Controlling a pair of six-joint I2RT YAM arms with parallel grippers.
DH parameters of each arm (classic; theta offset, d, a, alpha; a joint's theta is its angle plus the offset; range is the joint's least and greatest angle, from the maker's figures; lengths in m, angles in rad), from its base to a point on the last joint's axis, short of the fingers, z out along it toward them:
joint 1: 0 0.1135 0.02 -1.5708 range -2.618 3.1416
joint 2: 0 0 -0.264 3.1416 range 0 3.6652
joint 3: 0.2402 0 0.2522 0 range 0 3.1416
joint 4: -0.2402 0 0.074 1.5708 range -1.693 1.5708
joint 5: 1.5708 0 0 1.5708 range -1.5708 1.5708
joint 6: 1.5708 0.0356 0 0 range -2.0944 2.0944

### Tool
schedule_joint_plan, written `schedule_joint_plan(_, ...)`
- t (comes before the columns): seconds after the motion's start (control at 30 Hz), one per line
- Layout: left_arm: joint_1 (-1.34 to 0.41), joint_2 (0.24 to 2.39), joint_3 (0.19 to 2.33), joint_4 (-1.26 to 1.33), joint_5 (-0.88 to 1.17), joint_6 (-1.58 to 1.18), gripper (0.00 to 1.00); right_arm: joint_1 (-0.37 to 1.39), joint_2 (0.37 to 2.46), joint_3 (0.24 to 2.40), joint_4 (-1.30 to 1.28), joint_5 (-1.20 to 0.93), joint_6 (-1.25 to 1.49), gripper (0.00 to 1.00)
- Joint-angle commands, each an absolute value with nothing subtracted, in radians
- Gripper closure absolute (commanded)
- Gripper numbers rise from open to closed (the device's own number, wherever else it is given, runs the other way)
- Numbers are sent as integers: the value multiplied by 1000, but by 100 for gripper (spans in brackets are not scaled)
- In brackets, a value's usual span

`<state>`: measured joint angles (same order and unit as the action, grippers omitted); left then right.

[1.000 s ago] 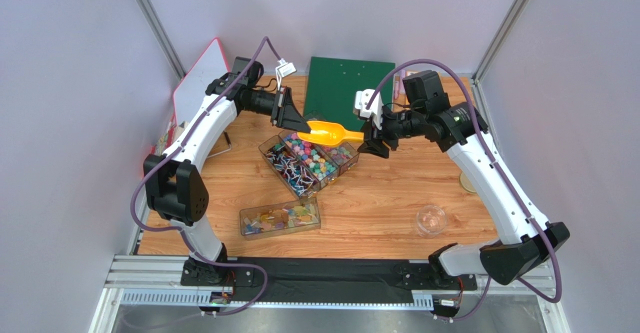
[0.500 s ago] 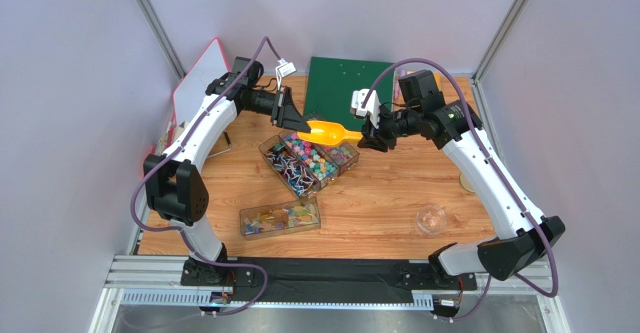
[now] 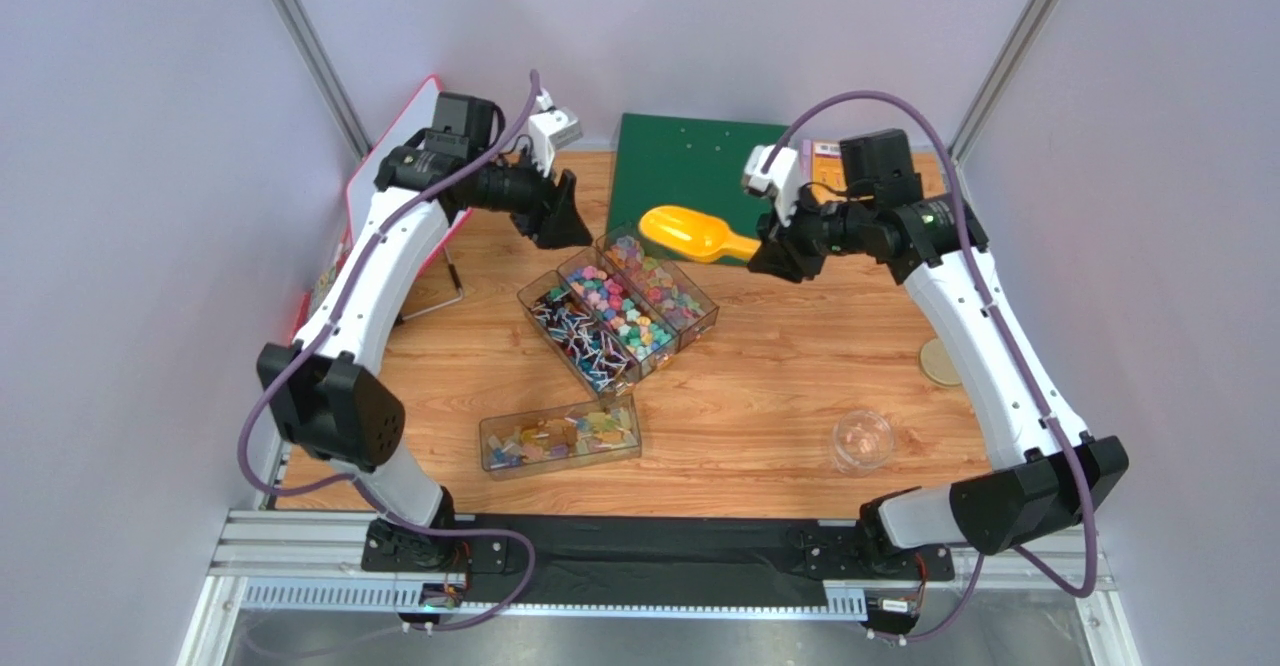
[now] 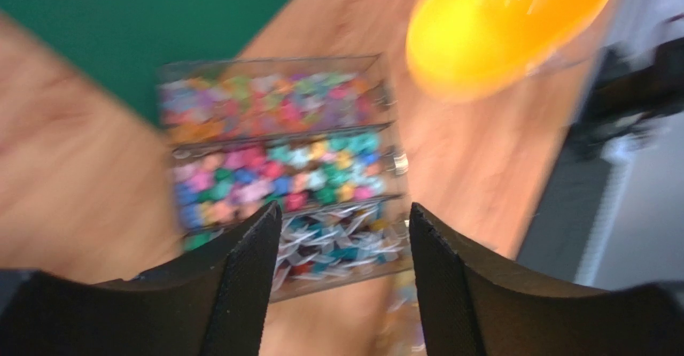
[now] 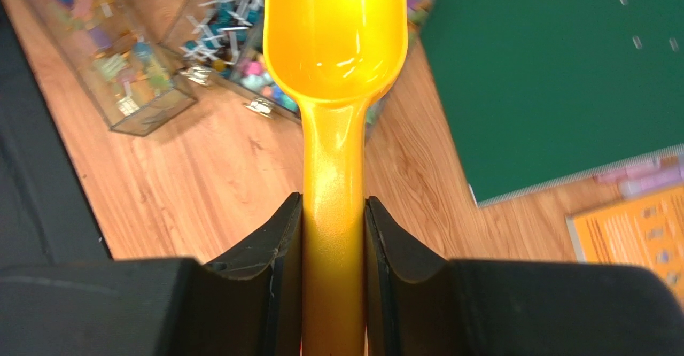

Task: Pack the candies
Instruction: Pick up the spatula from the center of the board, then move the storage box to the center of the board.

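I will push the second clear box against the divided box with my left gripper's closed fingers, because it still stands at an angle to the divided box.
The candies (image 3: 643, 294) (image 4: 277, 181) fill compartments of a clear divided box (image 3: 537, 303) at the table's middle. A yellow scoop (image 3: 684, 233) (image 5: 335, 35) hangs above the box's far end, its bowl empty. My right gripper (image 3: 763, 255) (image 5: 333, 212) is shut on the scoop's handle. My left gripper (image 3: 568, 225) (image 4: 345, 221) stands open to the left of the scoop and apart from it, nothing between its fingers. The left wrist view is blurred and shows the box below and the scoop (image 4: 506, 27) at upper right.
A second clear box (image 3: 559, 437) (image 5: 112, 59) of coloured bits lies near the front. A small clear cup (image 3: 864, 440) stands at front right, a round disc (image 3: 941, 362) beyond it. A green mat (image 3: 694, 168) (image 5: 554, 75) lies at the back, a whiteboard (image 3: 394, 171) at the left.
My left gripper has opened, let go of the scoop's bowl and drawn back to the left. The right gripper has closed on the handle and carried the scoop toward the back right.
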<state>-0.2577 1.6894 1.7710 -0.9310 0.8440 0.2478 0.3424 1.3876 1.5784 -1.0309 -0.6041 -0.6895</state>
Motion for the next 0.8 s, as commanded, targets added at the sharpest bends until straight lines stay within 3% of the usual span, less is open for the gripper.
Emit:
schedule_joint_plan(0.0, -251, 1456, 1504, -951, 595, 642, 33, 204, 1362, 1533, -954, -566, -554, 100)
schedule_joint_plan(0.13, -394, 1325, 1339, -1118, 517, 871, 48, 126, 1353, 1468, -948, -545, -537, 100)
schedule_joint_plan(0.17, -422, 1324, 1319, -1167, 494, 886, 56, 118, 1348, 1454, -950, -542, -535, 100)
schedule_joint_plan(0.27, -491, 1333, 1246, -1167, 473, 873, 74, 104, 1339, 1439, -953, -528, -535, 100)
schedule_joint_plan(0.47, -528, 1373, 1183, -1166, 482, 824, 100, 103, 1327, 1436, -963, -523, -540, 100)
schedule_joint_plan(0.77, -554, 1520, 1120, -1209, 373, 836, 100, 104, 1312, 1428, -971, -522, -537, 100)
